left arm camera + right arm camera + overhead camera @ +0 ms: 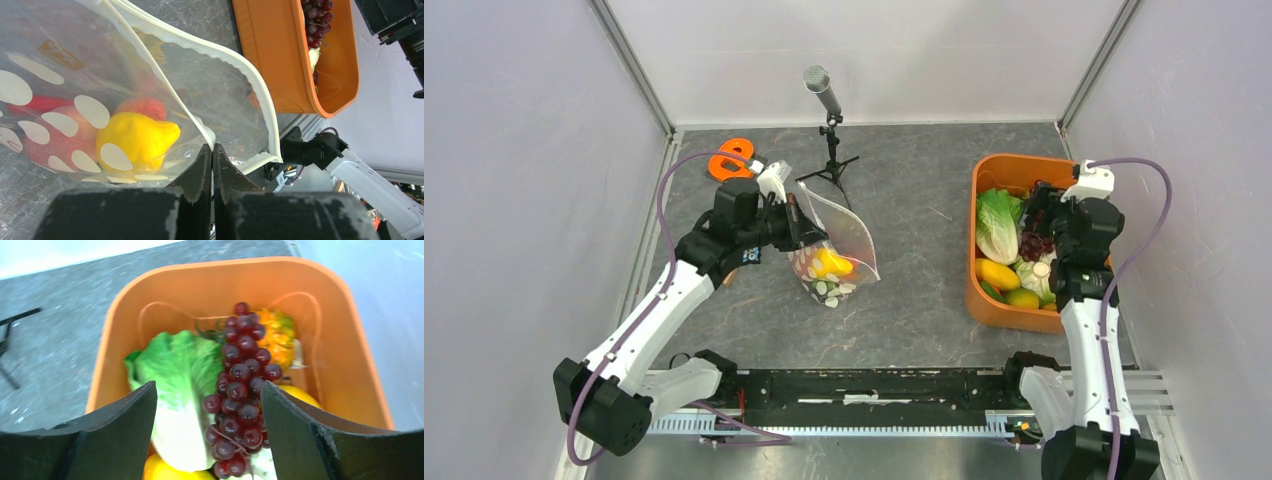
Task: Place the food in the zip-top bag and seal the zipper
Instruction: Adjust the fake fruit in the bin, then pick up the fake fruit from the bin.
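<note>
My right gripper grabs the purple grape bunch across its narrow middle (242, 385) next, leaving the grape bunch's far end free to enter the zip-top bag's opening.
My left gripper (799, 228) is shut on the zipper strip (165, 92) of the clear dotted zip-top bag (834, 250) and holds its mouth open, the bag's bottom on the table. Inside lie a yellow pepper (132, 137) and red pieces (142, 106). My right gripper (207, 390) is open above the orange tub (984, 300), its fingers (125, 415) straddling the purple grape bunch (240, 385) and green lettuce (180, 385). The orange pineapple (277, 335) lies behind the grapes. Yellow fruits (996, 272) lie at the tub's near end.
A microphone on a small tripod (829, 120) stands at the back centre, just behind the bag. An orange ring-shaped object (729, 160) lies at the back left behind the left arm. Grey walls close both sides.
</note>
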{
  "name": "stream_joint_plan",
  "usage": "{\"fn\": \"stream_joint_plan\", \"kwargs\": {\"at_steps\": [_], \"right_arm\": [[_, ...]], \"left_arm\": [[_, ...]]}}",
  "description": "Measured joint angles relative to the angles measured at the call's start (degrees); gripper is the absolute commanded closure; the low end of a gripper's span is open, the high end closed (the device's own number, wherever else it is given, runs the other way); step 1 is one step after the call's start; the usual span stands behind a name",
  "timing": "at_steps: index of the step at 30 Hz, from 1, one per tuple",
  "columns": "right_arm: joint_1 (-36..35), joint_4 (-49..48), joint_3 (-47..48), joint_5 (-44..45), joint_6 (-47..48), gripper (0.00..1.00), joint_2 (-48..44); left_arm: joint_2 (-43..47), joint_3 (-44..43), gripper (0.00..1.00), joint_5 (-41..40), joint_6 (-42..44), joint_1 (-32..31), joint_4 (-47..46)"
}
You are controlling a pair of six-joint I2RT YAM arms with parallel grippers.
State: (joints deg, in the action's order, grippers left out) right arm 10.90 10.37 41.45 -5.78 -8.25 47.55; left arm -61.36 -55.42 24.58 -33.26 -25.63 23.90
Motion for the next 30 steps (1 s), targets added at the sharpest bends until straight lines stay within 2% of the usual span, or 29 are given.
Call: {"fn": "stream_joint_plan", "kwargs": {"at_steps": [5, 9, 13, 19, 22, 26, 28, 30], "right_arm": [[0.39, 1.51, 2.73, 7.3, -0.52, 0.1, 6.25], [0.94, 2.82, 3.56, 8.81, -1.05, 0.16, 13.81], [2.6, 3.02, 1.03, 8.87, -1.75, 0.23, 15.37], [3.23, 0.74, -1.03, 8.68, -2.27, 0.18, 16.7], [3.41, -0.26, -1.53, 7.48, -2.21, 0.29, 17.05], [3.54, -1.84, -1.55, 4.81, -2.01, 0.53, 17.25], [3.61, -1.99, -1.6, 3.65, -1.97, 0.55, 17.11], [3.76, -1.99, -1.86, 2.78, -1.97, 0.65, 16.48]], "left_arm": [[0.0, 0.0, 0.98, 0.0, 0.0, 0.0, -0.02], [0.0, 0.04, 0.98, 0.0, 0.02, 0.0, -0.02], [0.02, 0.37, 0.98, -0.04, 0.02, 0.0, 0.0], [0.02, 0.44, 0.98, -0.04, 0.33, 0.0, 0.0], [0.02, 0.44, 0.98, -0.04, 0.37, 0.0, -0.02], [0.02, 0.44, 0.98, -0.02, 0.37, 0.0, 0.0], [0.02, 0.44, 0.98, -0.04, 0.37, 0.0, 0.0], [0.02, 0.44, 0.98, -0.07, 0.37, 0.0, 0.0]]}}
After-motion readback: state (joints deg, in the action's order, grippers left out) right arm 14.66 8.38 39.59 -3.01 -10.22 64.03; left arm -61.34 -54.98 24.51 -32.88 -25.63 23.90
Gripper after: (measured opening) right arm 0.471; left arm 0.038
